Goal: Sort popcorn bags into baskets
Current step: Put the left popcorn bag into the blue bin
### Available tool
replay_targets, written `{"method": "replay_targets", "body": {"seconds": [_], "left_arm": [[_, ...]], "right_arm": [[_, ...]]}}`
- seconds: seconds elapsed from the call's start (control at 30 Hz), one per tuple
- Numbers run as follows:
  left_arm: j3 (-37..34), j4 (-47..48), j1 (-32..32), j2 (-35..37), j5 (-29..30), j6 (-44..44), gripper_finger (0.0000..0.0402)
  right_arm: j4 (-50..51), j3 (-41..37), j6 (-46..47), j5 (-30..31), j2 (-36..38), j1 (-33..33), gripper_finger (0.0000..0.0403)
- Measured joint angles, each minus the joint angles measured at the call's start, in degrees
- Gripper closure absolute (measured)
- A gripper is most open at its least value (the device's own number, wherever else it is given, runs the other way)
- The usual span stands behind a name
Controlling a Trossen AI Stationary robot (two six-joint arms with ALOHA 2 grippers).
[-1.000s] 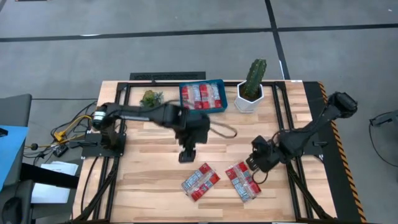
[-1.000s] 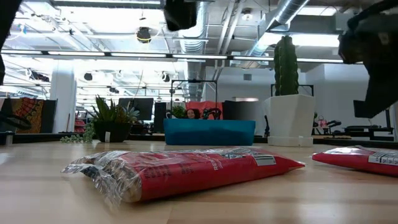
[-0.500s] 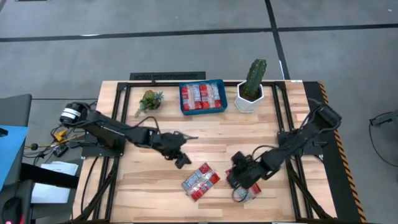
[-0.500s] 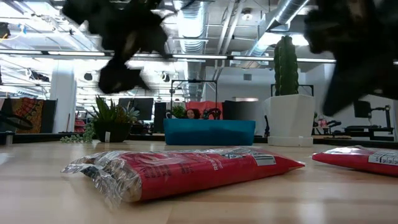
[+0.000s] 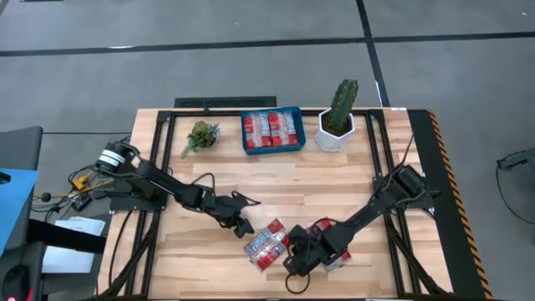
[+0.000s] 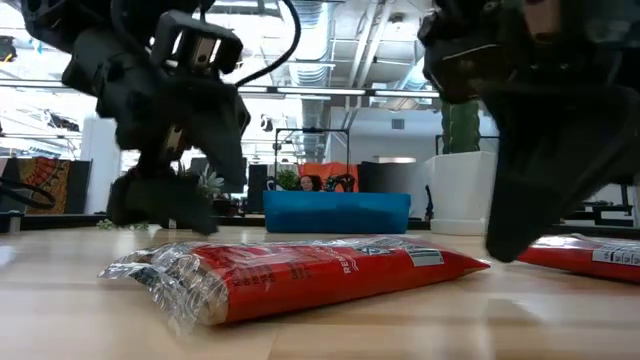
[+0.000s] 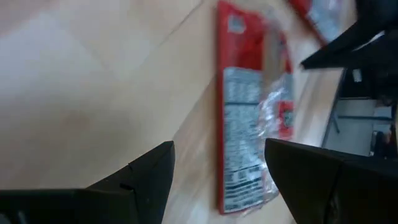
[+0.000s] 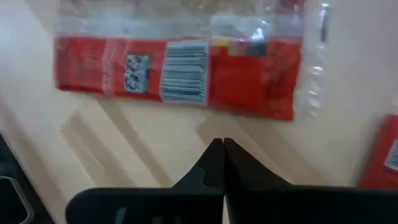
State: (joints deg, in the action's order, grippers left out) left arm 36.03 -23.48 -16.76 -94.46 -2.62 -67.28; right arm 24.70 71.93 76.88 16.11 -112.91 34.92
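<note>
The left gripper isn't ready to close on the popcorn bag yet: its fingers hang above the wood, short of the bag, so it needs to come down to the bag first, toward its long edge.
Two red popcorn bags lie flat on the table near its near edge: one, the other to its right, partly under my right arm. The blue basket at the far edge holds several more red bags. My left gripper is open, low over the table just left of the first bag. My right gripper is shut, low between the two bags, touching neither that I can see.
A white pot with a cactus stands right of the basket, and a small green plant stands left of it. Bare wood lies between the basket and the bags. Black rails run along both table sides.
My left gripper has come down from high near the basket toward the near edge and now sits low beside the first bag. My right gripper has moved toward the table's left and near edge, dropping between the two bags. Both bags have stayed put.
</note>
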Motion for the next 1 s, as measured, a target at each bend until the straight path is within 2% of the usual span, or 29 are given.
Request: {"method": "replay_targets", "body": {"seconds": [0.27, 0.63, 0.87, 1.0], "left_arm": [[0.2, -9.2, -1.2, -7.9, -1.2, -3.9, 0.0164], [0.4, -9.6, -1.5, -8.5, -1.2, -3.9, 0.0164], [0.4, -9.6, -1.5, -8.6, -1.1, -4.6, 0.0164], [0.4, -9.7, -1.6, -8.6, -1.0, -4.8, 0.0164]], "right_arm": [[-2.3, 1.9, -0.9, -1.0, -3.4, -1.0, 0.0393], [-5.0, 1.8, -7.8, -2.6, -4.3, -5.9, 0.0384], [-9.6, 1.5, -15.3, 3.8, -4.8, -10.6, 0.0392], [-9.6, 1.5, -16.0, 4.8, -4.8, -12.8, 0.0385]]}}
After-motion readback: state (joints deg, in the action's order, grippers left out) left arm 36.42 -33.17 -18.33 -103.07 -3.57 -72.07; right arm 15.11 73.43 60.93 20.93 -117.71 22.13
